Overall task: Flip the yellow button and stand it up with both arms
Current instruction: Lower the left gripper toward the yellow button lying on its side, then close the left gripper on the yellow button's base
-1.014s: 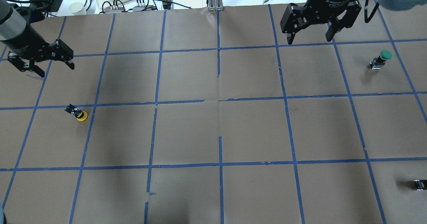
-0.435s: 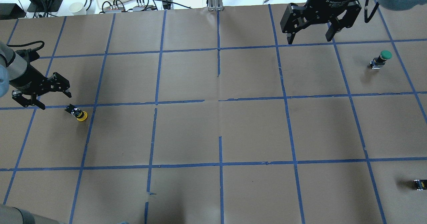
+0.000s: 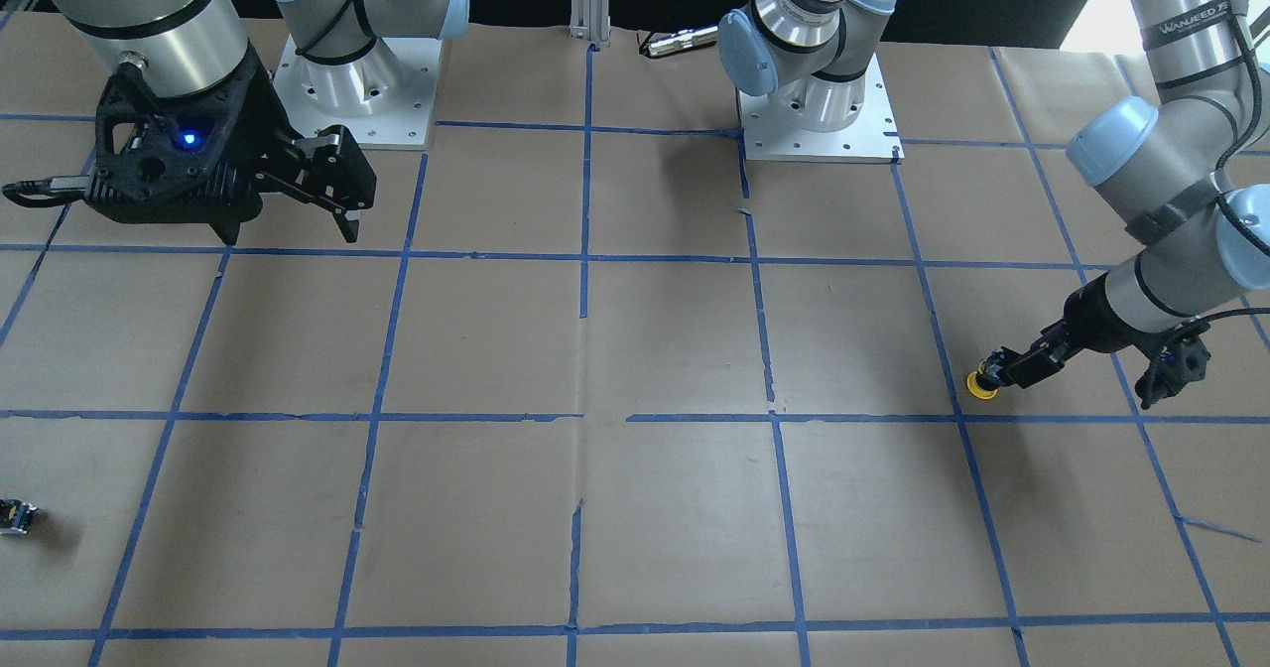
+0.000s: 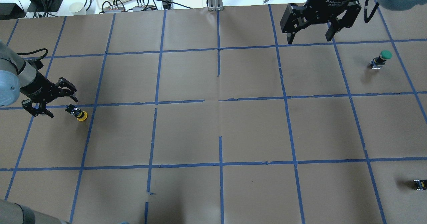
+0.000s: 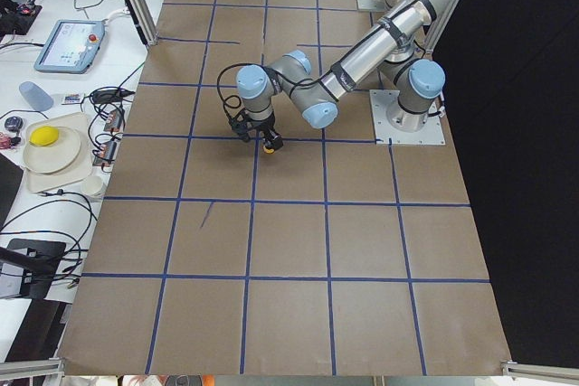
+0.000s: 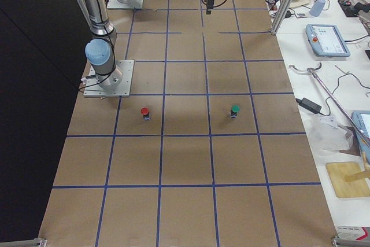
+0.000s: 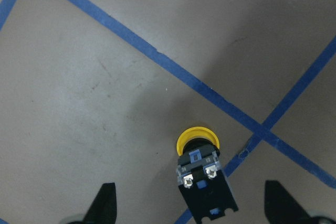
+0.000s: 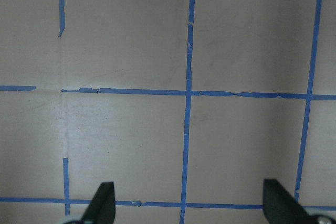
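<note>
My left gripper is to grab the button by its grey-black body (image 7: 206,186), so that the button's yellow cap (image 7: 197,134) stays free for the other arm to take.
The yellow button (image 4: 77,113) lies on its side on the brown paper at the table's left, with its yellow cap (image 7: 198,140) pointing away from my left wrist. It also shows in the front view (image 3: 982,385) and the exterior left view (image 5: 269,146). My left gripper (image 4: 63,108) is open and low over the table. In the left wrist view (image 7: 191,209) the button's black-and-grey body (image 7: 206,192) lies beyond the open fingers without touching them. My right gripper (image 4: 309,39) is open and empty, held high over the far right of the table. It also shows in the right wrist view (image 8: 191,208).
A green-capped button (image 4: 383,58) stands at the far right. A small dark switch piece (image 4: 419,184) sits at the right edge. A red-capped button (image 6: 144,111) stands near the right arm's base. Blue tape lines grid the paper (image 4: 220,130).
My left gripper has come down and nearer, from above the far-left square to just beside the yellow button, not yet straddling its body. The button and the right gripper have not moved.
</note>
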Controlling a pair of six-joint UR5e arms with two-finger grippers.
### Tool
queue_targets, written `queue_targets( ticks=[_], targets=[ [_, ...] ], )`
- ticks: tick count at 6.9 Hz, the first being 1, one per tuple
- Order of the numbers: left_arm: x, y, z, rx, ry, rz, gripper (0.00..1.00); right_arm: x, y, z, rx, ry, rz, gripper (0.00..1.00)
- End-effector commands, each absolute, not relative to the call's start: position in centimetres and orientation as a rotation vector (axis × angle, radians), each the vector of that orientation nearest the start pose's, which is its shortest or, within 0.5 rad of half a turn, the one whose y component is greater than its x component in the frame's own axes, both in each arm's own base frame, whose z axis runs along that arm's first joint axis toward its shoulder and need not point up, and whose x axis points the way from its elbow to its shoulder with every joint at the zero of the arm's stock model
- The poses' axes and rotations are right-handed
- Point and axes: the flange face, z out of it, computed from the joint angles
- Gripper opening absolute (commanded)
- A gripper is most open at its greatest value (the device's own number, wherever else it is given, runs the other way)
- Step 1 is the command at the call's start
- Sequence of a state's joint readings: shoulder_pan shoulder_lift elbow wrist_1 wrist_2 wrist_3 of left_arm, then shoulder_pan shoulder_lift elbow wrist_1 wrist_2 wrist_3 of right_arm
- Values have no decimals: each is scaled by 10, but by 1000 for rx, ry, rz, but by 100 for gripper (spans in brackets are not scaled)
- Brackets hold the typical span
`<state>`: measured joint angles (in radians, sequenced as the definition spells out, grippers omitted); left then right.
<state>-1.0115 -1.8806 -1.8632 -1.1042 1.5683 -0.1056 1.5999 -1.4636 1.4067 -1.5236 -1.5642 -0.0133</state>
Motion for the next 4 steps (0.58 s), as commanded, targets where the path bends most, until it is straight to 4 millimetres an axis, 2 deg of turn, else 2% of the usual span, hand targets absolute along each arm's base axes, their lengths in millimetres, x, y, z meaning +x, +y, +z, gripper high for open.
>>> queue_targets(
  ticks=[1, 4],
  targets=[
    [172, -531, 221, -1096, 2976, 212, 100, 149, -534, 509, -67, 3135, -14, 100],
    [173, -532, 212, -1103, 2972, 234, 100, 149, -534, 509, -65, 3135, -14, 100]
  ],
)
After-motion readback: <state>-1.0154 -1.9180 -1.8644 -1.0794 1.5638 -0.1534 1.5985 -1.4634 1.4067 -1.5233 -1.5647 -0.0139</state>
